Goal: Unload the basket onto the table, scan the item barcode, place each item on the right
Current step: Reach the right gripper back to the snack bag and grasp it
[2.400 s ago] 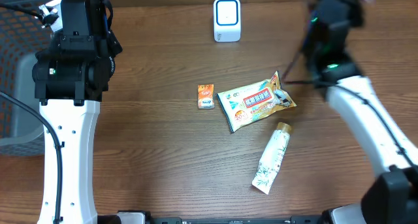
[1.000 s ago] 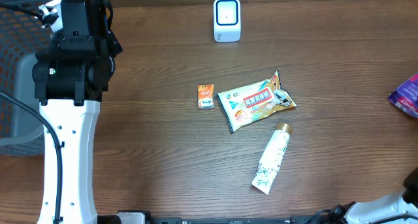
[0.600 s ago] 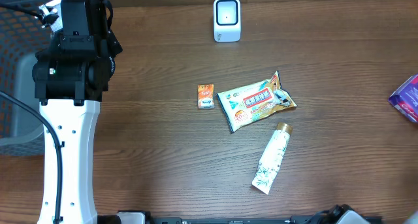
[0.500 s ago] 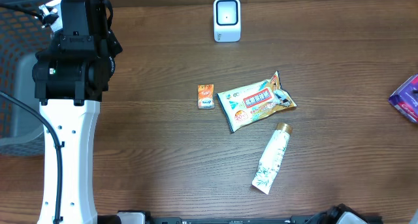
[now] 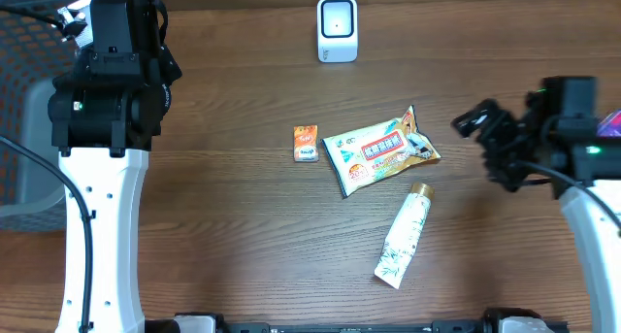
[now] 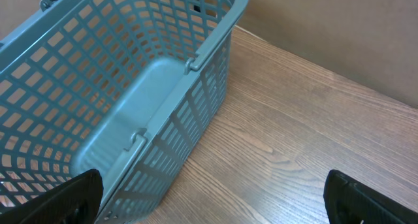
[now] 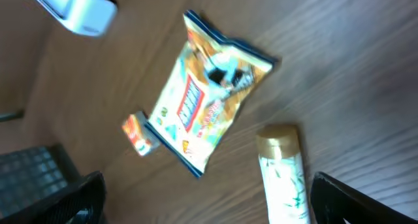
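Observation:
My right gripper takes hold of the wet wiper sheet packet [image 5: 380, 150] by its long edge facing the tube next, so that the packet then flips for barcode scanning.
A white barcode scanner [image 5: 337, 28] stands at the back of the table. In the middle lie a colourful packet of wet wiper sheets [image 5: 380, 150], a small orange box [image 5: 307, 143] and a white tube with a gold cap [image 5: 405, 235]. My right gripper [image 5: 482, 147] hovers just right of the packet, open and empty. Its wrist view shows the packet [image 7: 209, 96], the orange box [image 7: 138, 132], the tube [image 7: 284, 172] and the scanner [image 7: 81, 8] below the wide-apart right gripper [image 7: 209, 201]. My left gripper [image 6: 212, 198] is open and empty above bare wood beside a basket.
A blue-grey mesh basket [image 6: 98, 87] stands at the table's left edge [image 5: 19, 110], under the left arm [image 5: 107, 90]. A purple item [image 5: 611, 124] peeks out at the right edge behind the right arm.
The right arm, out of the overhead view half a second ago, has swung back in at the right of the packet. The left arm and the items have not moved.

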Controlling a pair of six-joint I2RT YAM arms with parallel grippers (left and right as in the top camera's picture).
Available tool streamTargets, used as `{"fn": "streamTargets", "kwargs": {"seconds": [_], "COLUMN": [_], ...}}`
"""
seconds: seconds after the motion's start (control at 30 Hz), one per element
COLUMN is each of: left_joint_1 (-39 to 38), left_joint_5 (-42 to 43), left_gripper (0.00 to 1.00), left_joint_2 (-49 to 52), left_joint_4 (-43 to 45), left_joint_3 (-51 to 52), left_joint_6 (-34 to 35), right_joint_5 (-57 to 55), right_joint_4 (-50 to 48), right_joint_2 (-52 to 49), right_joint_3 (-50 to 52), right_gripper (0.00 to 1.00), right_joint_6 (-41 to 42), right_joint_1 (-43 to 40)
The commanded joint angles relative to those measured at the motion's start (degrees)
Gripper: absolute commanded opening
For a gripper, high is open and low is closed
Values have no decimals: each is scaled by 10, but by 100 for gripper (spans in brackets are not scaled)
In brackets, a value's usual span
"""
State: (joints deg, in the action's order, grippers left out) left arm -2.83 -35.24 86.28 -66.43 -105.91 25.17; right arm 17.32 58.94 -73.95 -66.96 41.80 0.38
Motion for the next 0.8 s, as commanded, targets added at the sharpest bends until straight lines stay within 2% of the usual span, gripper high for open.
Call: {"fn": "streamTargets", "kwargs": {"seconds": [0.0,0.07,0.33,0.63,0.77], "left_joint_1": [3,3,3,3,3], "left_joint_5": [-7,-7,-7,-7,-7], "left_gripper": [100,100,100,100,100], "left_joint_2": [3,3,3,3,3], "left_joint_4": [0,0,0,0,0], "left_joint_3": [-6,-6,-6,-6,-6], "left_joint_6": [4,4,4,3,4], "right_joint_5": [-56,-32,-36,-90,-128], "right_joint_4": [-30,-87,-180,-191,-196], "right_joint_2": [-12,-37,-130,-170,-175], "right_joint_3": [51,82,84,84,84], "right_gripper": [100,100,100,100,100], "right_joint_6": [99,107,110,75,108], "right_joint_1": [34,63,173,250,274]}}
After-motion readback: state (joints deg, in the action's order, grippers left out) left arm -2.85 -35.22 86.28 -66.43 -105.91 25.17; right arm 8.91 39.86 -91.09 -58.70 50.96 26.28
